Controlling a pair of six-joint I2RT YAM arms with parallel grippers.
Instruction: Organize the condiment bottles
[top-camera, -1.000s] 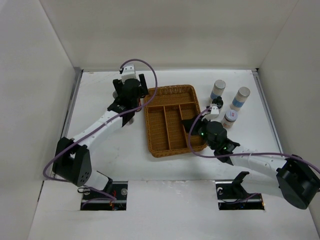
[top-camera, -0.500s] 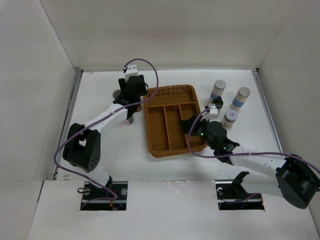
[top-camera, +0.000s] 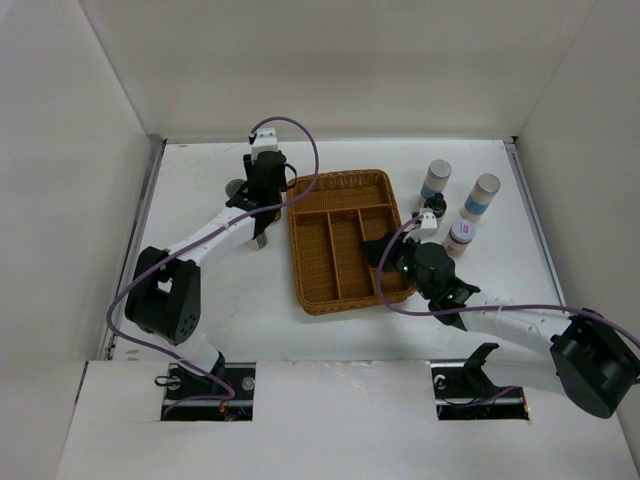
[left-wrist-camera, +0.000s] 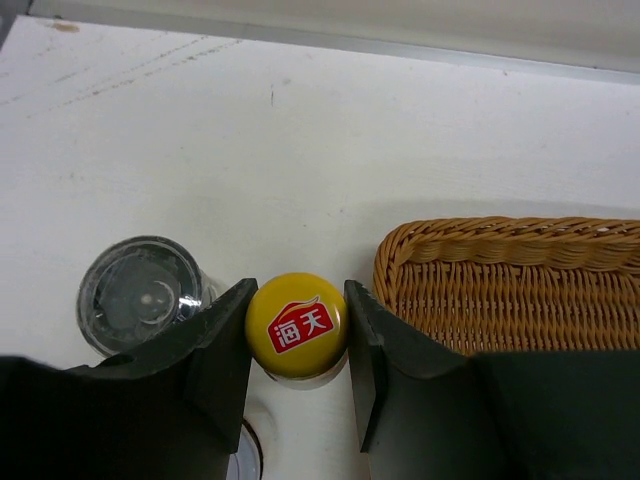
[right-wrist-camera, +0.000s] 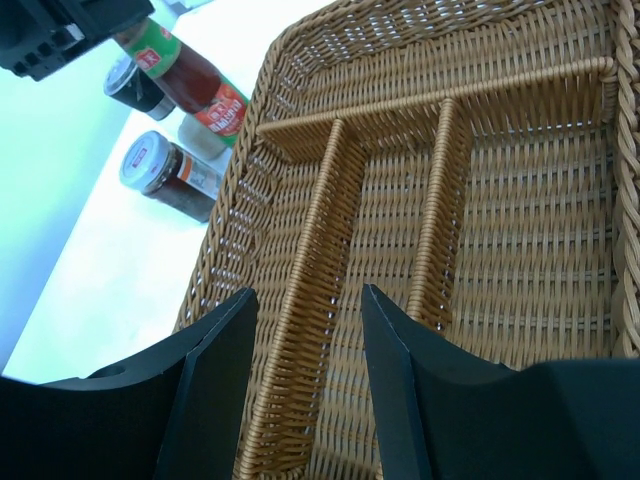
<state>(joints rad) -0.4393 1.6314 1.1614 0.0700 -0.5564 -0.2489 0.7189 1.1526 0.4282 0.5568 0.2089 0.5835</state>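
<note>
The slim bottle is outside the tray's side, so it would end up on the tabletop if I opened now. My left gripper should move it about 9 cm to the right and about 2 cm outward before letting go.
In the left wrist view my left gripper (left-wrist-camera: 297, 330) is shut on the yellow cap of the slim bottle (left-wrist-camera: 296, 324), which stands upright just left of the wicker tray (left-wrist-camera: 520, 290). The grey-lidded shaker (left-wrist-camera: 140, 293) stands right beside my left finger. From above, the left gripper (top-camera: 264, 200) hides that bottle. My right gripper (right-wrist-camera: 305, 295) is open and empty, hovering over a tray divider (right-wrist-camera: 315, 290). Two white cylinders with blue bands (top-camera: 436, 180) (top-camera: 481, 196), a dark bottle (top-camera: 432, 212) and a white-lidded jar (top-camera: 460, 237) stand right of the tray (top-camera: 345, 240).
The right wrist view shows the held red-green bottle (right-wrist-camera: 185, 75), a dark-lidded container (right-wrist-camera: 135, 88) and a white-lidded jar (right-wrist-camera: 165, 165) clustered beyond the tray's left wall. White walls enclose the table on three sides. The tray compartments hold nothing.
The left gripper's jaws have closed onto the yellow cap, and the left arm's elbow has shifted. The right arm has barely moved.
</note>
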